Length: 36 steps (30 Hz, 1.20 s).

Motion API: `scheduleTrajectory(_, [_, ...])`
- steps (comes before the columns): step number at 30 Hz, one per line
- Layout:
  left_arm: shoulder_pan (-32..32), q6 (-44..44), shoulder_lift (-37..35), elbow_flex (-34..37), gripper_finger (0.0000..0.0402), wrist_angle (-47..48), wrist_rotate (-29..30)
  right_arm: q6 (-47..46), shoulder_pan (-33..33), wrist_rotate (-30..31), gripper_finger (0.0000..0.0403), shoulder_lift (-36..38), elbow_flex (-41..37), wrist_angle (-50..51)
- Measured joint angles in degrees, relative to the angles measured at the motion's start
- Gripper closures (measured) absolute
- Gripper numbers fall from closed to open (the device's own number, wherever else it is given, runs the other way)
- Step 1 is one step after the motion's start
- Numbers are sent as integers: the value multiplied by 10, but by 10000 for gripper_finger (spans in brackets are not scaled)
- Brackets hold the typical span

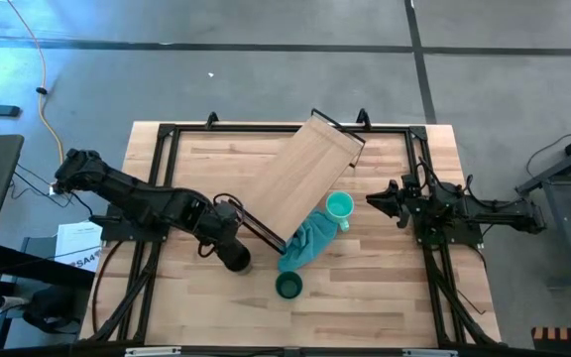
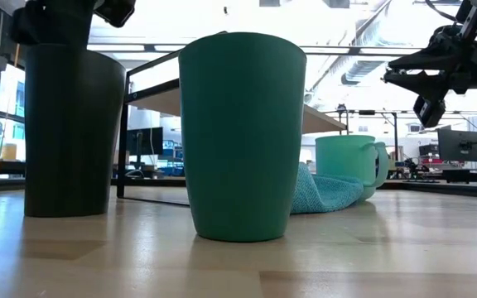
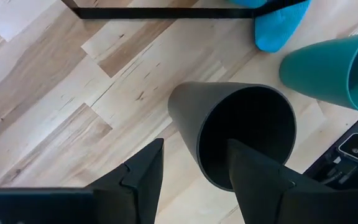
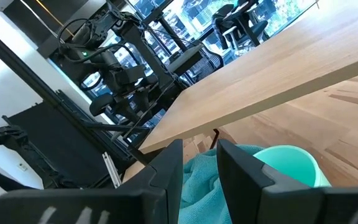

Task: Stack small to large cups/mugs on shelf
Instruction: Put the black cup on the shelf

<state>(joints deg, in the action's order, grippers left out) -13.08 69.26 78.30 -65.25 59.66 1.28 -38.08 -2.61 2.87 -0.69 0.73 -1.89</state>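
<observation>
To stack the cups on the shelf, my left gripper will next take hold of the black cup by its rim [image 3: 199,153].
The black cup [image 1: 237,261] stands upright on the tabletop, and also shows in the left wrist view [image 3: 241,124]. My left gripper [image 3: 196,144] is open above it, with one finger inside the cup and one outside its wall. The dark green cup [image 1: 288,287] stands upright nearer the front edge. The mint mug [image 1: 339,207] stands by the shelf [image 1: 300,178], which lies diagonally across the table on black legs. My right gripper [image 4: 199,149] is slightly open and empty, raised to the right of the mug. My left gripper straddles the black cup's rim [image 3: 199,158] from above, pointing down. One finger [image 3: 257,171] is inside the hollow and the other [image 3: 145,171] is outside, with bare wood showing between it and the wall. I cannot tell whether the inner finger touches the cup.
A teal cloth [image 1: 305,245] lies crumpled between the mug and the green cup, at the shelf's near end. A black frame [image 1: 167,149] borders the tabletop. Bare wood lies at the table's front right [image 1: 385,297].
</observation>
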Motion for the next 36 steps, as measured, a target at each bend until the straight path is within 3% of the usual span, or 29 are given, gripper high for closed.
scheduleTrajectory(26, [0,-43,46,2,240,-13,-4,6,0,1,313,-4,0,8])
scheduleTrajectory(36, [0,-44,51,2,318,-21,-8,6,0,2,313,-4,0,8])
